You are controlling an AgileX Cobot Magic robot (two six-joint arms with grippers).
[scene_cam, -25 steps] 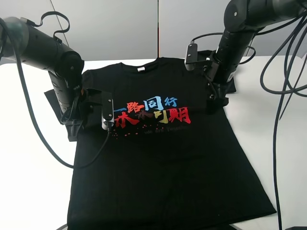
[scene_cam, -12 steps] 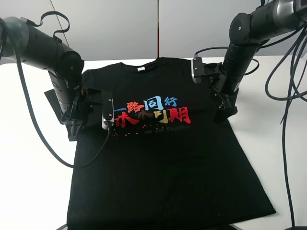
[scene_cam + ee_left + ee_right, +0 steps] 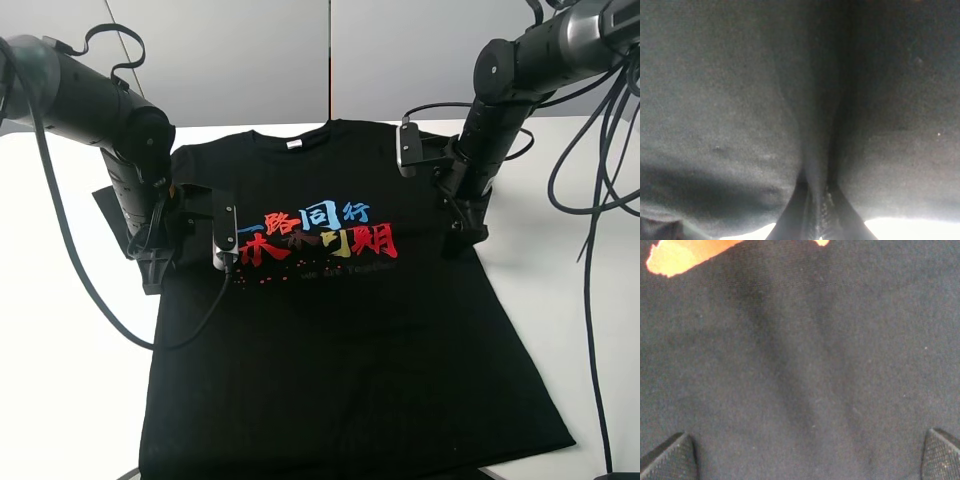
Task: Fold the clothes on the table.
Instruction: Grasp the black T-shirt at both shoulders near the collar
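Observation:
Both fingers of my right gripper reach down to the cloth on either side of soft creases, so it is now time to close on the black T-shirt's side [image 3: 466,266] [image 3: 810,415].
The black T-shirt [image 3: 340,340] lies flat, chest up, on the white table [image 3: 60,380], with its red, blue and yellow characters [image 3: 320,235] and white neck label [image 3: 294,144] showing. My left gripper [image 3: 152,272] is down at the shirt's left edge below the sleeve. In the left wrist view its fingers [image 3: 815,210] are closed on a raised fold of black cloth [image 3: 815,125]. My right gripper [image 3: 458,243] is low over the shirt's right side, right of the print. In the right wrist view it [image 3: 805,455] is wide open over flat black cloth, and a bit of orange print [image 3: 675,257] shows.
Black cables [image 3: 590,250] hang from the right arm over the table's right side. A cable loop [image 3: 120,320] from the left arm lies across the table and the shirt's left edge. A grey panelled wall [image 3: 250,60] stands behind the table.
My right arm has shifted a little to the front, staying by the shirt's right armpit, and its gripper sits slightly lower. The left arm and the shirt have not moved.

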